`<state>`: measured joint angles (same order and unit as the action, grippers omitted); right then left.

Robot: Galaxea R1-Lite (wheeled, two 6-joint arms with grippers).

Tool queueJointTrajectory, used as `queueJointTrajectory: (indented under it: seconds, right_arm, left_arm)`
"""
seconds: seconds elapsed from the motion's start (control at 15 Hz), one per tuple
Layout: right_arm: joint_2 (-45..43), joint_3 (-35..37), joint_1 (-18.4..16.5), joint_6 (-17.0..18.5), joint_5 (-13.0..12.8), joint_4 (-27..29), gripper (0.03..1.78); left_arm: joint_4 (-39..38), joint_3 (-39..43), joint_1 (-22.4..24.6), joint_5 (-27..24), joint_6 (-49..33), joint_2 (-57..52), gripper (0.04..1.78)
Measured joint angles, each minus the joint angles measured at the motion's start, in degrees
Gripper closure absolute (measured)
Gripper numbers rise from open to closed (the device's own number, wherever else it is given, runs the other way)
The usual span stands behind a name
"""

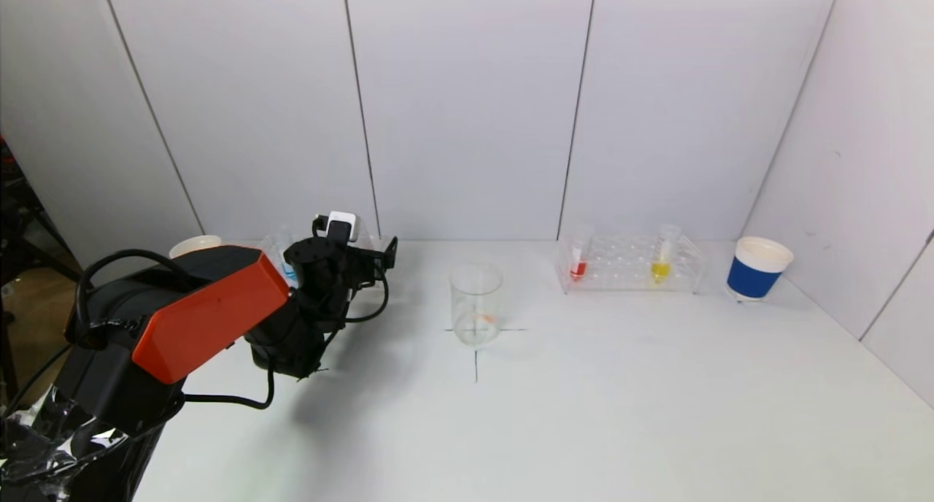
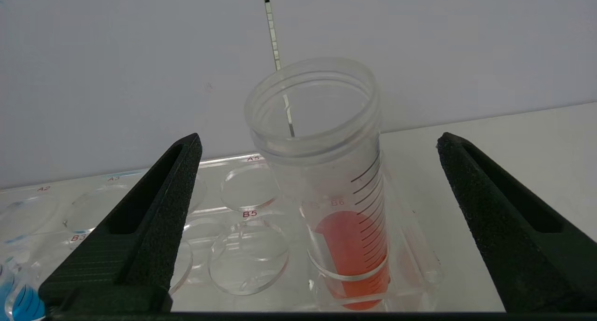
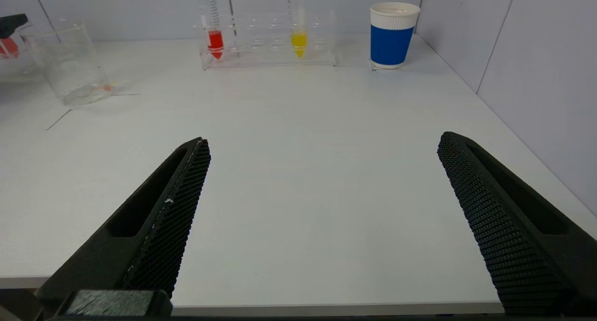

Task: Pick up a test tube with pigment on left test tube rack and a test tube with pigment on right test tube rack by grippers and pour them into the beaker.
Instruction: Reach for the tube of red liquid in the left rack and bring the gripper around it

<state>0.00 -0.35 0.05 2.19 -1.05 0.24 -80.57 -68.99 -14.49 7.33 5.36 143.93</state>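
I will next close my left gripper on the test tube's bare upper side under its rim (image 2: pixel 330 178), because the rack surrounds the test tube's lower end.
My left gripper (image 2: pixel 319 136) is open and straddles a clear graduated test tube holding orange-red pigment (image 2: pixel 347 246). The tube stands in slot B6 at the end of the left rack (image 2: pixel 205 213), and neither finger touches it. In the head view this gripper (image 1: pixel 365 252) hides most of the left rack. The glass beaker (image 1: pixel 476 305) stands at the table's middle on a cross mark. The right rack (image 1: pixel 631 265) holds a red tube (image 1: pixel 579 263) and a yellow tube (image 1: pixel 662 263). My right gripper (image 3: pixel 322 139) is open and empty, high over the table's front edge.
A blue-pigment tube (image 1: pixel 288 268) stands in the left rack, behind the left arm. A blue paper cup (image 1: pixel 757 268) stands right of the right rack, and a white cup (image 1: pixel 194 245) at the far left. White walls close the back and right sides.
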Motion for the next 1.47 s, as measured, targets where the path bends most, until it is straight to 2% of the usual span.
queueJointTrajectory:
  seconds: [0.8,0.93,1.07,1.33,1.4,1.47]
  right_arm:
    - [0.0,0.0,0.0,0.0,0.0,0.0,0.04]
    - [0.0,0.0,0.0,0.0,0.0,0.0,0.04]
    - [0.0,0.0,0.0,0.0,0.0,0.0,0.04]
    - [0.0,0.0,0.0,0.0,0.0,0.0,0.04]
    - [0.0,0.0,0.0,0.0,0.0,0.0,0.04]
    - [0.0,0.0,0.0,0.0,0.0,0.0,0.04]
  left_arm:
    - [0.0,0.0,0.0,0.0,0.4,-0.5,0.10]
    - [0.0,0.0,0.0,0.0,0.4,-0.5,0.24]
    - [0.0,0.0,0.0,0.0,0.4,-0.5,0.48]
    - [0.0,-0.3,0.0,-0.1,0.4,-0.5,1.20]
    - [0.0,-0.3,-0.1,-0.1,0.4,-0.5,1.31]
    - [0.0,-0.4,0.0,-0.1,0.4,-0.5,1.33]
